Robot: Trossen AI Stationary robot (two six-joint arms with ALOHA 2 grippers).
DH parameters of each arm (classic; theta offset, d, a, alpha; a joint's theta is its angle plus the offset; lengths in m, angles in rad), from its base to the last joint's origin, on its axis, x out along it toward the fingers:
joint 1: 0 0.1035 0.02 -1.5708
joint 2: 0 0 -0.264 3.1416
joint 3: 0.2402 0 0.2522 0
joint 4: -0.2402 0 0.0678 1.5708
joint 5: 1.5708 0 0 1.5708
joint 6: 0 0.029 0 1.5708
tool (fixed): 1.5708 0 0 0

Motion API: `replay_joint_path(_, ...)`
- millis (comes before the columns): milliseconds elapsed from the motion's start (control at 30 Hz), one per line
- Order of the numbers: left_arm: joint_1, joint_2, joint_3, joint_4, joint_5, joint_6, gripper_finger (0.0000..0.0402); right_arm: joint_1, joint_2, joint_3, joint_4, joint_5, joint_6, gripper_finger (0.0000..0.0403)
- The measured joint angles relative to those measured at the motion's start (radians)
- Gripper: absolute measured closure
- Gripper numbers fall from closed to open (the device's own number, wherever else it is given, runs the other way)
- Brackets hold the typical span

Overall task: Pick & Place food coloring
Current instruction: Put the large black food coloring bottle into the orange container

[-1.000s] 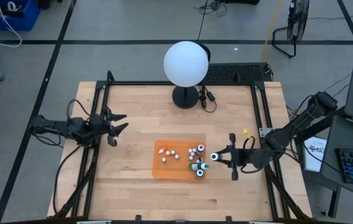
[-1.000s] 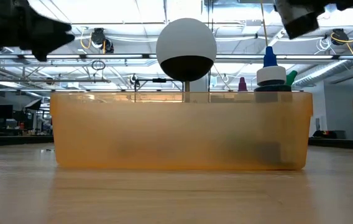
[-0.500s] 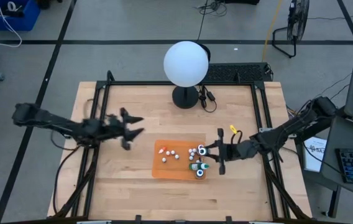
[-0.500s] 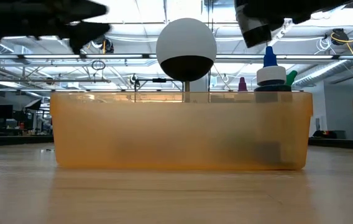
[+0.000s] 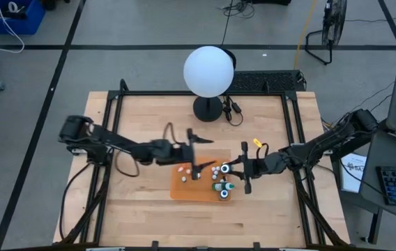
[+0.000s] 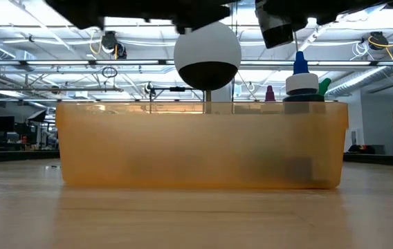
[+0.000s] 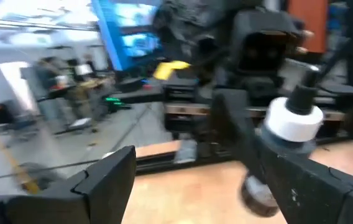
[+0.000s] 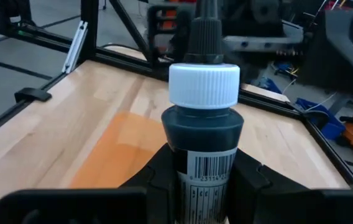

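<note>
My left gripper moves toward the dark bottle's white cap [image 7: 293,124], before it closes. In the left wrist view the cap sits off-centre beyond my left gripper's fingers.
An orange tray [image 5: 184,187] on the wooden table holds several tiny whitish food coloring bottles [image 5: 185,169] and a few dark ones [image 5: 223,189]; one blue-tipped dark bottle [image 6: 300,79] stands above the tray wall [image 6: 196,145]. My right gripper [image 5: 242,169] is over the tray's right end, shut on a dark food coloring bottle [image 8: 204,134] with a white ring cap. My left gripper [image 5: 200,151] hovers wide open over the tray's far side, facing the right gripper, with nothing between its fingers [image 7: 111,180]. My right gripper pinches the dark bottle's labelled body [image 8: 202,168] below the white cap between its two fingers [image 8: 251,180]. The fingers come level from the table's right side. The bottle stands upright, cap up, lifted above the tray.
A white globe lamp [image 5: 208,71] on a dark base stands at the table's far middle, with a cable beside it. A black frame [image 5: 114,104] runs round the table. Bare wood lies left and near of the tray.
My left gripper has swung from the table's left edge toward the right, out over the tray, and has opened wider. My right gripper has carried the dark bottle a little toward the left, over the tray's right end, staying shut on it.
</note>
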Motion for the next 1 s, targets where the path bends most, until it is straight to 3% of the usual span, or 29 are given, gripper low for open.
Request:
replay_joint_path(167,-0.001,0.107,0.121,-0.047,0.172,-0.019,0.0071,0.005,-0.001,-0.002,-0.009,-0.024,-0.021,0.0327)
replay_joint_path(367,-0.002,0.133,0.155,-0.053,0.258,-0.020,0.0091,0.008,-0.002,-0.003,-0.004,-0.100,-0.028,0.0327)
replay_joint_path(667,-0.009,0.006,0.122,-0.243,0.216,-0.025,0.0101,0.011,0.000,0.001,0.024,-0.051,-0.016,0.0327)
replay_joint_path(1000,-0.004,0.072,0.124,-0.118,0.294,-0.032,0.0109,-0.039,0.000,0.001,0.064,-0.074,-0.028,0.0327)
